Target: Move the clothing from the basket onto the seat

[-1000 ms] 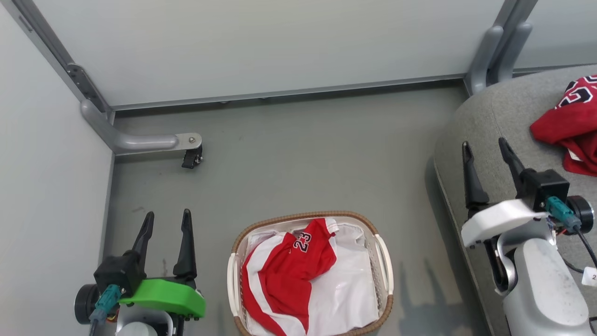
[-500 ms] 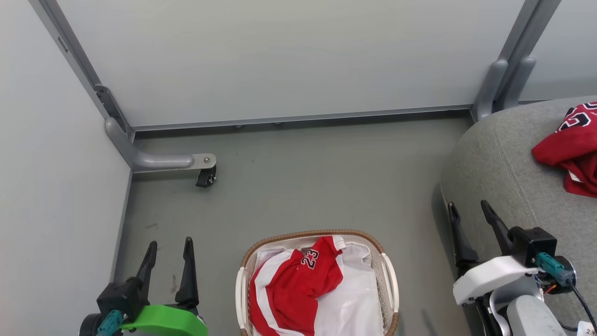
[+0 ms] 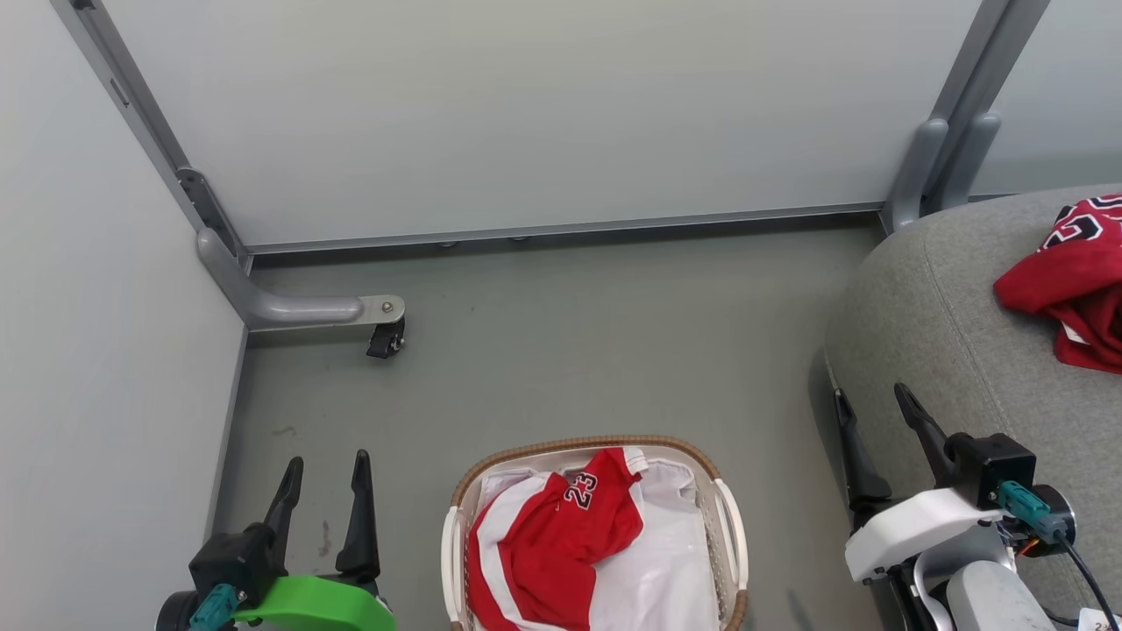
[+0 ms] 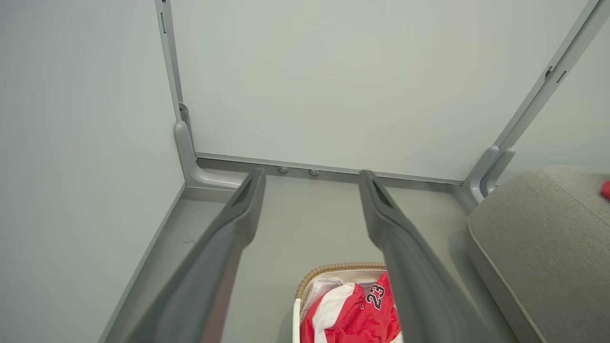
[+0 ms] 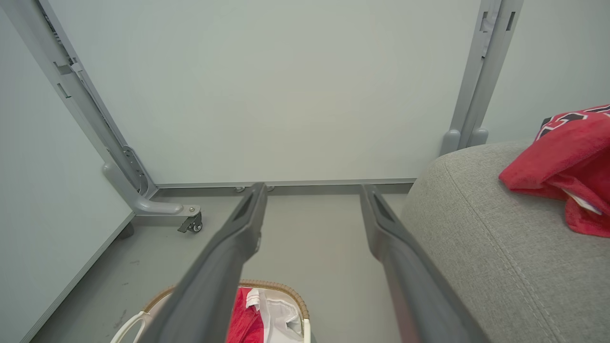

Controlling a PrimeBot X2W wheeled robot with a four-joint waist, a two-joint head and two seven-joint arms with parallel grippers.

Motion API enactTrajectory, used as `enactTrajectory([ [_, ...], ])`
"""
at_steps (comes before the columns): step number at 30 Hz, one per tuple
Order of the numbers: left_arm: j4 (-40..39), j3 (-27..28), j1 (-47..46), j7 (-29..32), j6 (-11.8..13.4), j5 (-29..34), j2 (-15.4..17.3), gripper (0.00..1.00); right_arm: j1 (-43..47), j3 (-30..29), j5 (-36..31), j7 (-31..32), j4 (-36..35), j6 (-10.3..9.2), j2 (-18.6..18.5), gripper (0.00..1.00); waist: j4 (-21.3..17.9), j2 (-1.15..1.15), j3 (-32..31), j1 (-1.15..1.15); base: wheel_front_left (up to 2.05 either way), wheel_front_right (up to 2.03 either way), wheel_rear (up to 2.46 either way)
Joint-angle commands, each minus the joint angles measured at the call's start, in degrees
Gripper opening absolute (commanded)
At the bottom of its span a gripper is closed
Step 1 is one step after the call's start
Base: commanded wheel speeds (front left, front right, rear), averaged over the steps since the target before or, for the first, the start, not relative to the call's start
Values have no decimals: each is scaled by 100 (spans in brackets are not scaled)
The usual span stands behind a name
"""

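Note:
The basket's red jersey needs to go onto the seat (image 3: pixel 929 298), so my left gripper needs to grab the jersey by its printed front (image 3: pixel 581 491) next.
A cream basket (image 3: pixel 729 535) with a brown woven rim stands on the floor at the bottom centre. In it lies a red jersey (image 3: pixel 548 548) with white stripes and the number 23, on a white sheet. A second red jersey (image 3: pixel 1069 289) lies crumpled on the grey seat (image 3: pixel 929 298) at the right. My left gripper (image 3: pixel 326 463) is open and empty, left of the basket. Over the seat's left edge, my right gripper (image 3: pixel 869 398) is open and empty too. The left wrist view has the basket (image 4: pixel 333 269) and jersey (image 4: pixel 352 314) below the fingers; the right wrist view has the seat (image 5: pixel 476 224) and its jersey (image 5: pixel 562 166).
Pale partition walls (image 3: pixel 526 114) close off the back and left. A grey metal foot with a black caster (image 3: pixel 386 337) juts onto the floor at the left corner. Another grey post (image 3: pixel 938 158) stands behind the seat. Grey floor (image 3: pixel 596 350) lies between basket and wall.
The head camera has tilted, so the whole picture has shifted down. My right gripper has come down and back from over the seat. The jerseys and basket lie as before.

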Motion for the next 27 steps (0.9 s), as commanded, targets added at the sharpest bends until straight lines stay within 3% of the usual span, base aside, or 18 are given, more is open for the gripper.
enactTrajectory([
  [1, 0, -1, 52, 1, 16, 28, 8, 100, 61, -7, 0, -14, -13, -6, -22, 100, -1, 0, 3, 0, 0, 0, 0],
  [16, 4, -45, -35, 1, -2, 74, 8, 100, -11, 44, -11, -14, -46, -6, -22, 100, -57, 0, 85, 0, 0, 0, 0],
  [27, 36, -322, -493, 0, -34, 241, 8, 100, -309, 10, -32, -14, -222, -7, -22, 100, -222, 0, 647, 0, 0, 0, 0],
])
